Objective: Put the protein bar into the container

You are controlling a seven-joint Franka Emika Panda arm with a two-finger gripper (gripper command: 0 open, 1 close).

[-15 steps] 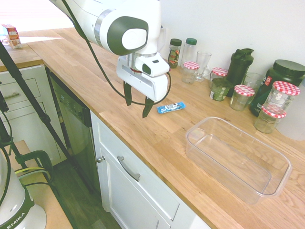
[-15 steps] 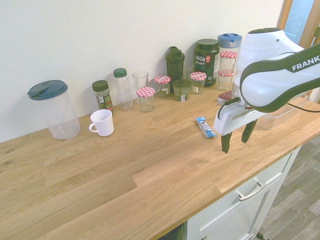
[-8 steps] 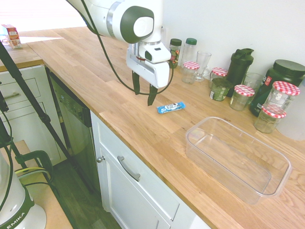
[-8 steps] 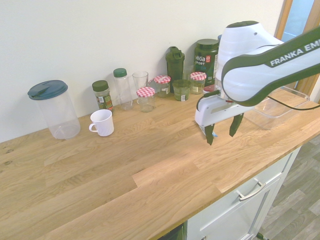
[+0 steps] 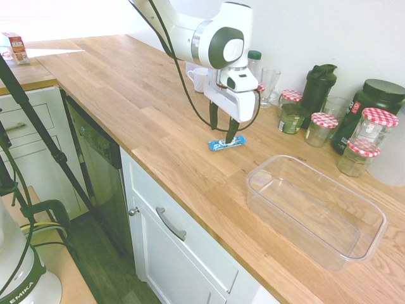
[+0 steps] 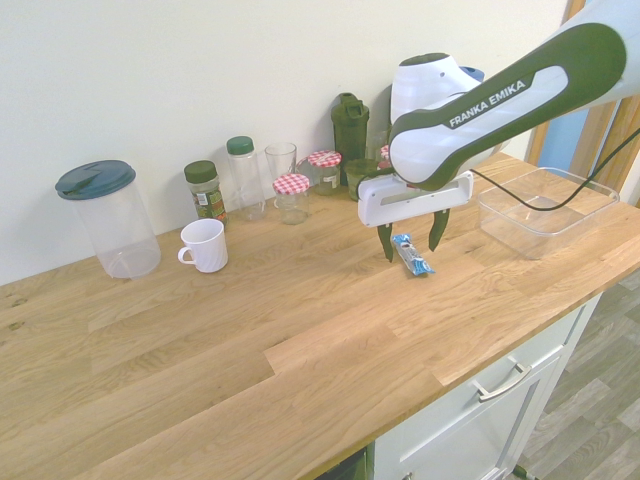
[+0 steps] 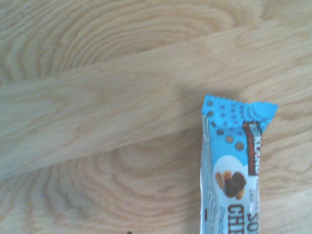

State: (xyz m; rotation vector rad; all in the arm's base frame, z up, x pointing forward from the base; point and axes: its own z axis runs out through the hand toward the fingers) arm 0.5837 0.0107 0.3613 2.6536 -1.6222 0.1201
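Observation:
The wrapper flares into a thin crimped end, so I next need to grip the protein bar across its thicker middle [image 5: 227, 144], by the long sides that face each other.
The protein bar [image 5: 226, 144] [image 6: 411, 256] [image 7: 234, 170], in a shiny blue wrapper, lies flat on the wooden counter. My gripper [image 5: 223, 128] [image 6: 411, 240] hangs open just above it, one dark finger [image 5: 213, 118] on each side of the bar, nothing held. The container [image 5: 314, 209] [image 6: 543, 197], a large clear plastic tub, stands empty on the counter, further along toward the arm's far side. In the wrist view the bar's crimped end shows close up on the wood grain.
Along the wall stand several red-checked-lid jars [image 5: 323, 128], a dark shaker bottle [image 5: 317, 87], a green tub [image 5: 373, 104], a glass [image 5: 269, 85], spice jars [image 6: 205, 189], a white mug [image 6: 205, 244] and a lidded clear pitcher [image 6: 108, 217]. The counter's front edge [image 5: 190, 202] runs above white drawers.
The arm has swung over the counter from near its front edge toward the wall, and the open gripper has come down over the protein bar. The bar has not moved.

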